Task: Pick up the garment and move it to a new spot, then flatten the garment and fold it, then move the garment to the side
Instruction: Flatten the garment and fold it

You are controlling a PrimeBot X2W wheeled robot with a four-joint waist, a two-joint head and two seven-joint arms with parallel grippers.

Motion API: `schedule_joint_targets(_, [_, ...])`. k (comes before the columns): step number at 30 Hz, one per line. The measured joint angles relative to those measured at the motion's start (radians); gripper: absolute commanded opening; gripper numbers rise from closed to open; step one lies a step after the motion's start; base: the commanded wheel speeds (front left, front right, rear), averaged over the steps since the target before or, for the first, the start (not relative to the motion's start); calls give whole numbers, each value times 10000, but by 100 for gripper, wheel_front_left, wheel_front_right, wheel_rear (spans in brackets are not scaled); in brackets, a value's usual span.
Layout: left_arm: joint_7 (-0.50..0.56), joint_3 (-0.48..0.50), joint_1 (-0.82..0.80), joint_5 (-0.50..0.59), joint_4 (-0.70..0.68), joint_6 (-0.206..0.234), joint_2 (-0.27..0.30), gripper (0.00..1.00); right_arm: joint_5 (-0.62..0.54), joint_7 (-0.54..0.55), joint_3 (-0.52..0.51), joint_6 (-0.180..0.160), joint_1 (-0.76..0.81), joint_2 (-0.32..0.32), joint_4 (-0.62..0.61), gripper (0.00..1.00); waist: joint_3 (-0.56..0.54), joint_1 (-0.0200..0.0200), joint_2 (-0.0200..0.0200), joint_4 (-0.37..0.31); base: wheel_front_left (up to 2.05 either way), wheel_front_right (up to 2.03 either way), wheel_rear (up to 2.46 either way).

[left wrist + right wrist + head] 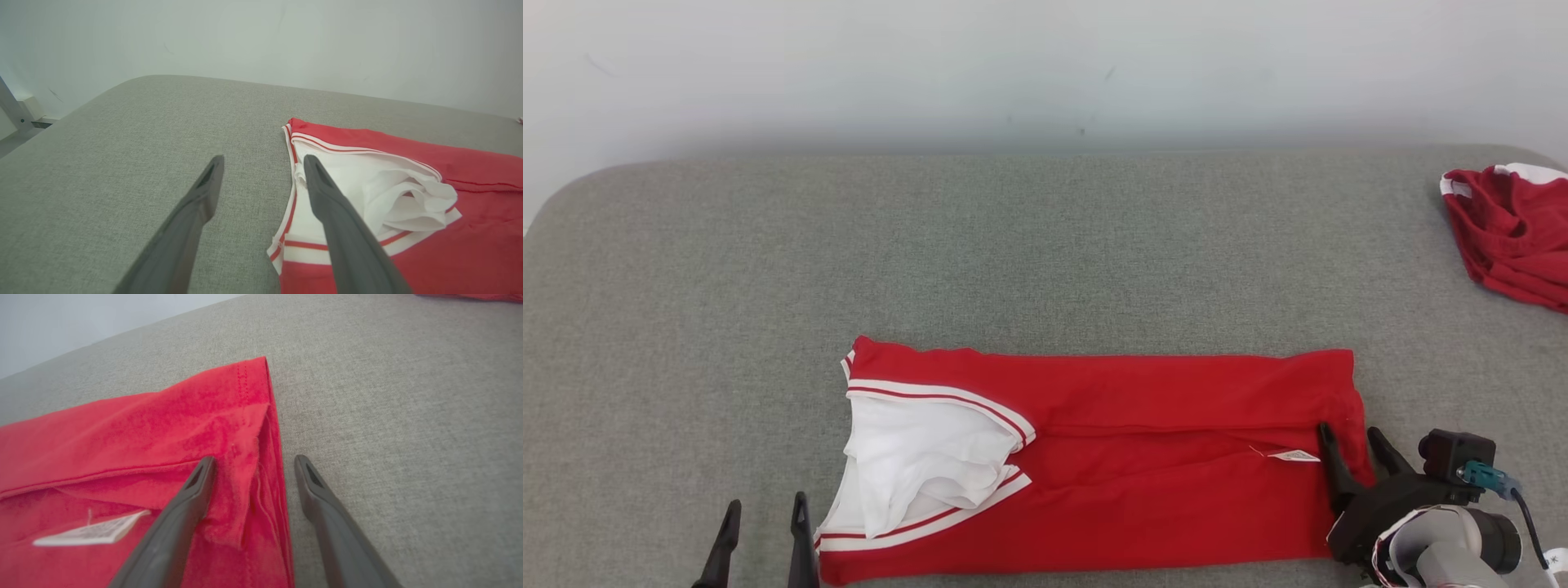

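The long garment is to be folded over toward its white-trimmed end (861,451), so the robot's right gripper next needs to grab it by its red hem (1356,431).
The garment (1143,457) is a red shirt with white, red-striped trim, lying folded into a long band near the front of the grey surface. Its white inside shows at the left end (367,192), and a white care label (88,533) lies near the right end. My left gripper (765,510) stands open just left of the garment's left end, nothing between its fingers. My right gripper (1352,437) is open over the right end; one finger is over the red cloth (192,449), the other over bare surface beside the hem.
A second red and white garment (1511,233) lies crumpled at the far right edge of the grey padded surface (1045,261). A pale wall stands behind. In the left wrist view the surface's rounded corner drops off at the left.
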Motion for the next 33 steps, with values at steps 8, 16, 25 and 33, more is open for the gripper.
schedule_joint_targets(8, [0,-105,-1,-25,234,180,-8,100,196,-15,232,0,-330,81,454,0,38,1,0,13,0,0,0])
schedule_joint_targets(16, [0,-69,34,105,297,324,-8,100,639,-270,-351,0,-383,-965,345,0,-141,1,0,-43,0,0,0])
schedule_joint_targets(25, [0,-234,137,73,245,445,-8,100,-94,-326,-993,0,-320,-1574,-362,0,-281,1,0,-161,0,0,0])
schedule_joint_targets(33, [0,-412,183,42,301,483,-8,100,-453,-257,-569,0,160,-756,-2408,0,-465,0,0,-286,0,0,0])
